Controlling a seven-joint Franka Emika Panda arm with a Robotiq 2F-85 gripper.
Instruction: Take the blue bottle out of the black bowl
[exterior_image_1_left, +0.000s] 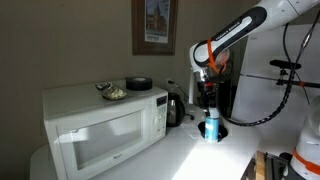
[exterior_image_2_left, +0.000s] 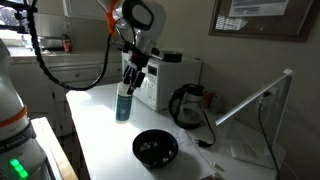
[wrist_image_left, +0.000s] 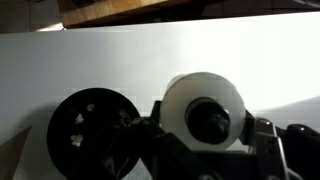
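The blue bottle stays held in my gripper for now; I should lower it about 8 cm first, until its base touches the white counter, and only then let go. The bottle's lower edge (exterior_image_1_left: 211, 141) still hangs above that counter.
The blue bottle (exterior_image_2_left: 123, 105) hangs upright above the white counter, held at its top by my gripper (exterior_image_2_left: 130, 82). It also shows in an exterior view (exterior_image_1_left: 211, 128) below the gripper (exterior_image_1_left: 207, 98). The black bowl (exterior_image_2_left: 156, 148) sits on the counter beside the bottle, apart from it, with small bits inside. In the wrist view I look down on the bottle's pale round top (wrist_image_left: 178, 105), with the gripper's (wrist_image_left: 206, 132) fingers close on both sides. The black bowl (wrist_image_left: 88, 130) lies to its left there.
A white microwave (exterior_image_1_left: 100, 125) (exterior_image_2_left: 172, 72) stands at the back of the counter with a dark roll (exterior_image_1_left: 139, 83) on top. A dark kettle (exterior_image_1_left: 174, 108) (exterior_image_2_left: 188, 105) with its cable sits next to it. The counter edge runs near the bowl.
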